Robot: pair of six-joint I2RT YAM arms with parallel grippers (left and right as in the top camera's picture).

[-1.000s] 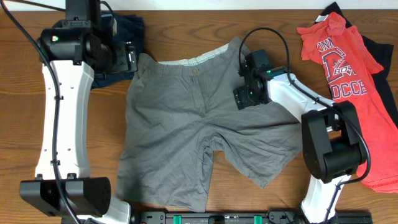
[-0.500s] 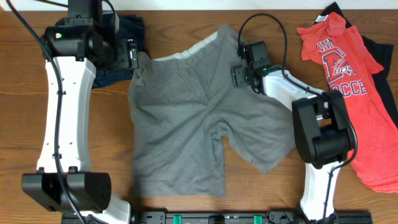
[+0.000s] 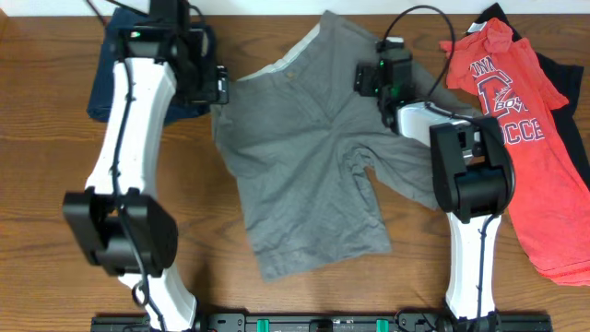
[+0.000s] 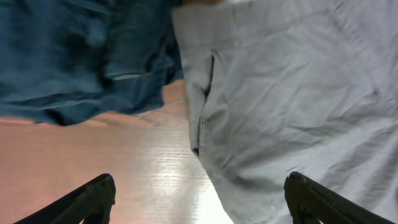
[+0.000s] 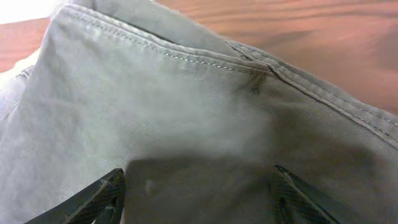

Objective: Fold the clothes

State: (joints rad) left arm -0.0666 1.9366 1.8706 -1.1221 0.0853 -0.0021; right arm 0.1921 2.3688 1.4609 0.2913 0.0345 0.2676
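I will next use my left gripper to grab the grey-khaki shorts by the edge at the waist corner beside the navy shorts, to straighten the grey-khaki shorts for folding.
The grey-khaki shorts (image 3: 304, 157) lie spread on the table, turned at an angle, pale inner waistband at the far edge. My left gripper (image 3: 218, 85) is open at the shorts' left waist corner. In the left wrist view its jaws (image 4: 199, 208) straddle the side edge of the shorts (image 4: 292, 99) and bare table. My right gripper (image 3: 369, 78) is open over the right waist side. In the right wrist view its jaws (image 5: 199, 199) sit wide apart just above the shorts' cloth (image 5: 186, 93).
Dark navy shorts (image 3: 106, 83) lie bunched at the far left, also in the left wrist view (image 4: 74, 56). A red T-shirt with white lettering (image 3: 516, 120) lies on a black garment (image 3: 567, 83) at the right. Wooden table (image 3: 55, 166) surrounds them.
The grey shorts have slid right and toward the far edge, and rotated. Both grippers moved with the waist, and the left arm swung right. The legs now lie closer together.
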